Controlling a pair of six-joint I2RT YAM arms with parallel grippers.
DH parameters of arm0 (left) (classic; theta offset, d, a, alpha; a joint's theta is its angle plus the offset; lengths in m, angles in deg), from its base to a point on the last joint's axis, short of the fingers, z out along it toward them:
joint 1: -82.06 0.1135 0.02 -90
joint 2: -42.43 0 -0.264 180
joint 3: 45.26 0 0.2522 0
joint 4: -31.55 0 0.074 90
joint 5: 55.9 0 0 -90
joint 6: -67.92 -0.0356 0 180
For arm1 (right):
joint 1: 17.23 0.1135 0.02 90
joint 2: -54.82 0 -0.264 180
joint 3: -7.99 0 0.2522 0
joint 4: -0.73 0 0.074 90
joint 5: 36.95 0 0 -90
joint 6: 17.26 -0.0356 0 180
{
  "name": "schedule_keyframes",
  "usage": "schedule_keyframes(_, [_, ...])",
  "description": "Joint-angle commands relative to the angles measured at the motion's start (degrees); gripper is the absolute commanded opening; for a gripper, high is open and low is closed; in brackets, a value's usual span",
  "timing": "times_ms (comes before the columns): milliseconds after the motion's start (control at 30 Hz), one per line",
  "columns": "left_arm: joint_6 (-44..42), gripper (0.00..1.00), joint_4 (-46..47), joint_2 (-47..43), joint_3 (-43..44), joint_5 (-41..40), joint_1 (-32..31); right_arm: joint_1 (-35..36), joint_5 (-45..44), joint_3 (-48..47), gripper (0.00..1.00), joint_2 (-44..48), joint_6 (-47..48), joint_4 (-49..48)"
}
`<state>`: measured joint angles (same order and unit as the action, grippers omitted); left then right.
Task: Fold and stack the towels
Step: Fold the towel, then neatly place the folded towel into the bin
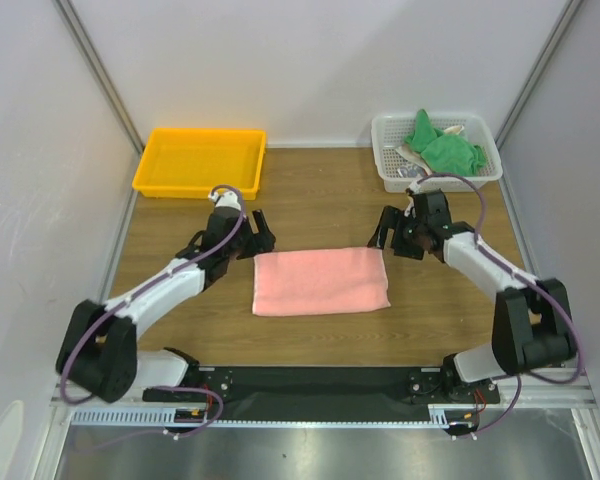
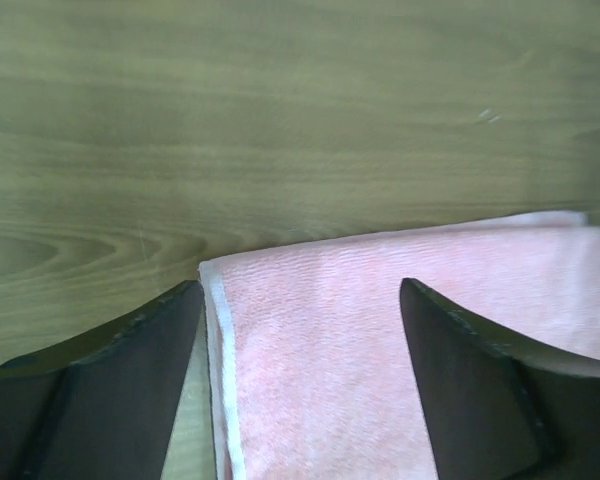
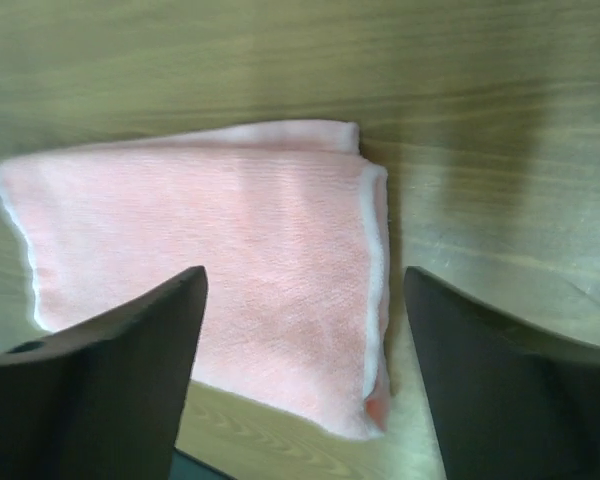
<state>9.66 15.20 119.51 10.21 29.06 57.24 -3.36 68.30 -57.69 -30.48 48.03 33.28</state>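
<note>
My left gripper grabs the pink towel by its hemmed side [image 1: 257, 276] [image 2: 225, 357] next, opposite my right gripper, to stack the towel flat in the yellow tray.
A pink towel [image 1: 320, 281] lies folded flat at the middle of the wooden table. My left gripper [image 1: 253, 237] is open and empty just above its far left corner; the towel [image 2: 400, 350] fills the gap between the fingers there. My right gripper [image 1: 398, 236] is open and empty above the far right corner; the towel [image 3: 220, 250] lies below and between its fingers, right hem showing. Green towels [image 1: 442, 148] lie crumpled in a white basket [image 1: 488, 172] at the far right.
A yellow tray [image 1: 198, 160] stands at the far left of the table. White walls close in on both sides. A black rail [image 1: 320, 380] runs along the near edge between the arm bases.
</note>
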Motion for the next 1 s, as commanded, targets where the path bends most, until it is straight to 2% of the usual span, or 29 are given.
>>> schedule_keyframes(0, [-2.4, 0.88, -6.6, -6.8, 2.1, -4.5, -1.8, -0.2, -3.5, -1.8, 0.88, 7.5, 1.2, 3.7])
schedule_keyframes(33, [-2.1, 0.88, -8.7, -7.6, 1.7, -5.0, -2.2, -0.2, -4.3, -1.3, 0.96, 8.5, 1.2, 4.9])
schedule_keyframes(67, [-1.6, 0.88, -9.5, -8.3, 1.0, -5.3, -2.9, -0.2, -5.0, -0.8, 0.98, 9.2, 1.0, 5.5])
schedule_keyframes(233, [4.4, 0.87, -10.2, -11.5, -6.7, -5.5, -3.9, -0.2, -6.6, 5.7, 1.00, 11.4, -0.2, 5.0])
schedule_keyframes(367, [8.5, 0.84, -7.6, -12.1, -12.3, -4.8, -4.3, -0.2, -5.3, 9.7, 0.96, 10.9, -1.0, 1.6])
schedule_keyframes(567, [11.2, 0.80, -2.4, -10.0, -15.7, -4.7, -4.5, -0.2, -4.1, 11.6, 0.92, 6.9, -0.9, -2.5])
schedule_keyframes(733, [12.0, 0.77, 1.8, -6.9, -16.4, -3.8, -5.4, -0.2, -3.9, 12.4, 0.88, 3.8, -1.7, -5.0])
schedule_keyframes(967, [12.7, 0.65, 4.5, -1.9, -16.5, -4.3, -6.1, 0.3, -3.5, 15.3, 0.83, 0.3, -3.4, -10.0])
